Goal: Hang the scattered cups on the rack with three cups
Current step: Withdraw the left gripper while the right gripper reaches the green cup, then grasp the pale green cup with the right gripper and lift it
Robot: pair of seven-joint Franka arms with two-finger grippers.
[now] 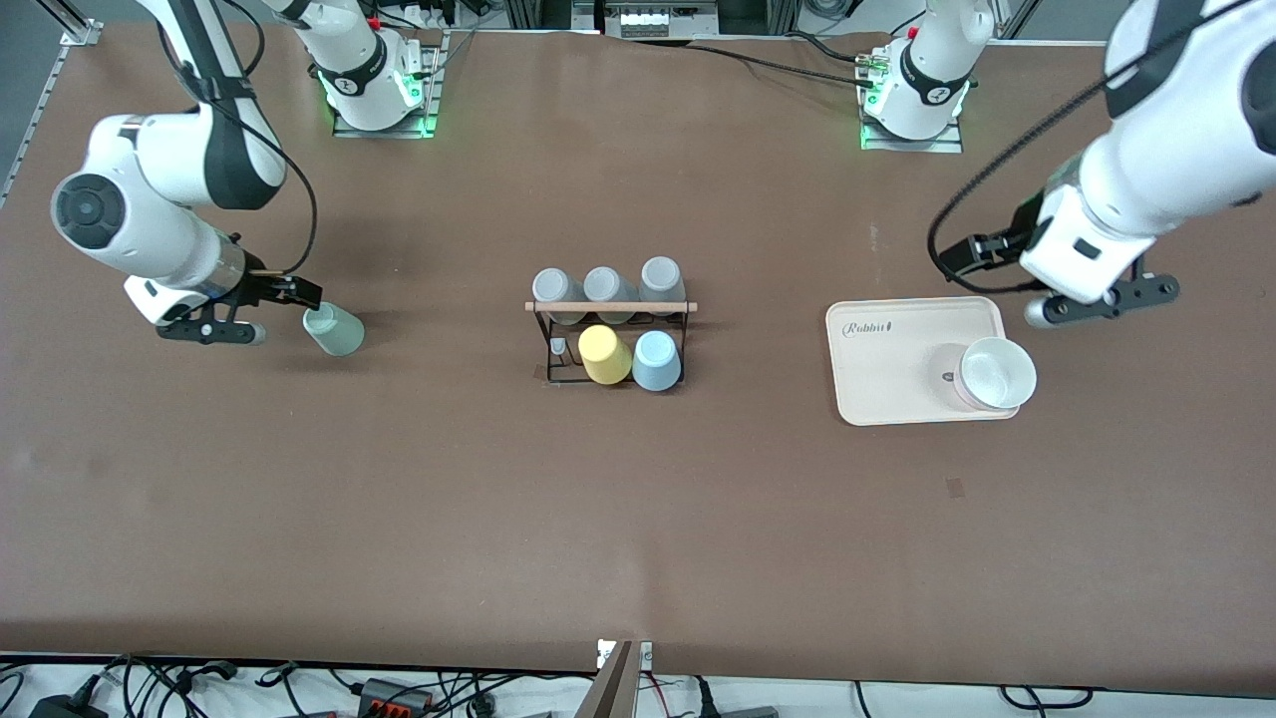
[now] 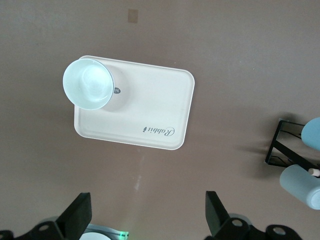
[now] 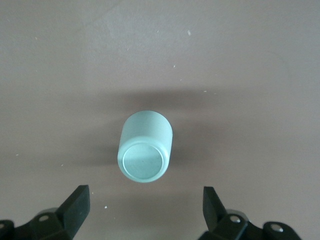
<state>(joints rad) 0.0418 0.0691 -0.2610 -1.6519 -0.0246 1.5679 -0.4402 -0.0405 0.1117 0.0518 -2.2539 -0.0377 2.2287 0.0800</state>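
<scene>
My right gripper will next grab the mint-green cup by its base end, so the cup's opening stays free to slip over the rack's bare peg.
The pale mint-green cup stands upside down on the table toward the right arm's end; it also shows in the right wrist view, its base facing the camera. My right gripper is open and empty well above the cup, its fingers spread wider than the cup. The light blue cup sits upside down on the black wire rack in the table's middle, next to a yellow cup. My left gripper is open and empty above the table beside the cream tray.
Three grey cups fill the rack's row farther from the front camera, under the wooden rod. One short peg beside the yellow cup is bare. A cream tray holds a white bowl toward the left arm's end.
</scene>
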